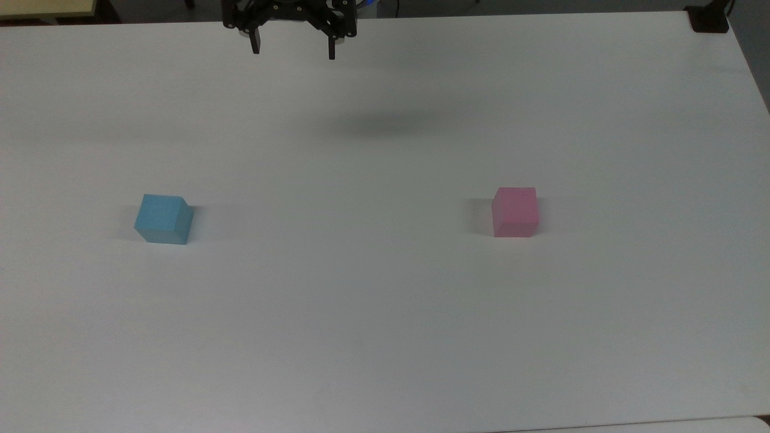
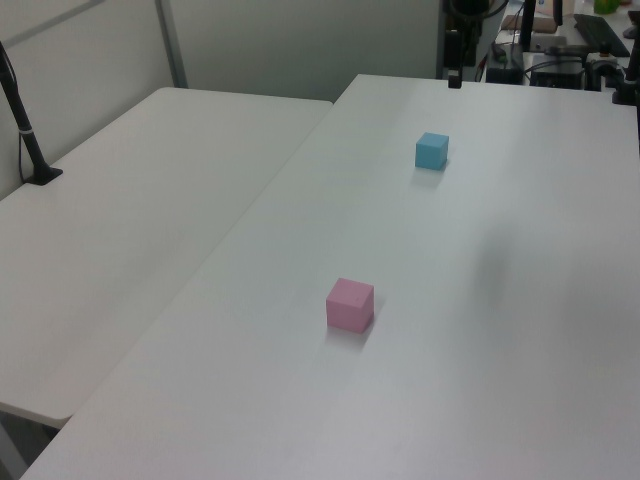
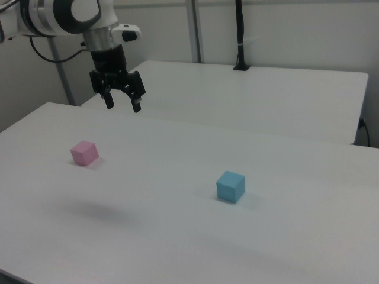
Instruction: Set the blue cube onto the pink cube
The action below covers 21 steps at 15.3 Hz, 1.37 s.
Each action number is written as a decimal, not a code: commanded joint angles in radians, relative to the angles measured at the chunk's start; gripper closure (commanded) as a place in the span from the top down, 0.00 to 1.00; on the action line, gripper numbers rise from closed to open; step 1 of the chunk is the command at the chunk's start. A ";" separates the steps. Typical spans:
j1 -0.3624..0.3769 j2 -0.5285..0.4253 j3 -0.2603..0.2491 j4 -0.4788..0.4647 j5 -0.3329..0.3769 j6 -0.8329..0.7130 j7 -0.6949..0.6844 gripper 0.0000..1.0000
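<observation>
The blue cube needs to go on the pink cube [image 2: 350, 306]. My gripper needs to grab the blue cube [image 2: 432, 151] by its opposite upright sides next.
The blue cube [image 1: 163, 219] rests on the white table [image 1: 385, 313] toward the top view's left; it also appears as the blue cube [image 2: 432, 151] and the blue cube [image 3: 230, 186]. Far across from it, on the top view's right, lies the pink cube [image 1: 515, 211], seen again as the pink cube [image 2: 350, 305] and the pink cube [image 3: 84, 152]. My gripper [image 1: 293, 50] hangs high over the table's far edge, well away from both cubes. In the right view the gripper [image 3: 123, 105] is open, with nothing between its fingers.
A second white table [image 2: 130, 220] adjoins this one. On it stands a black post [image 3: 240, 35]. A black clamp [image 1: 708, 18] sits at the top view's upper right corner. Wide bare tabletop lies between and around the cubes.
</observation>
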 commanded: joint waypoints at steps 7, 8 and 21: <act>-0.042 -0.067 0.003 -0.060 0.008 -0.002 -0.005 1.00; -0.042 -0.067 0.004 -0.060 0.008 -0.002 -0.011 1.00; -0.074 0.015 0.001 -0.040 0.012 0.114 -0.004 1.00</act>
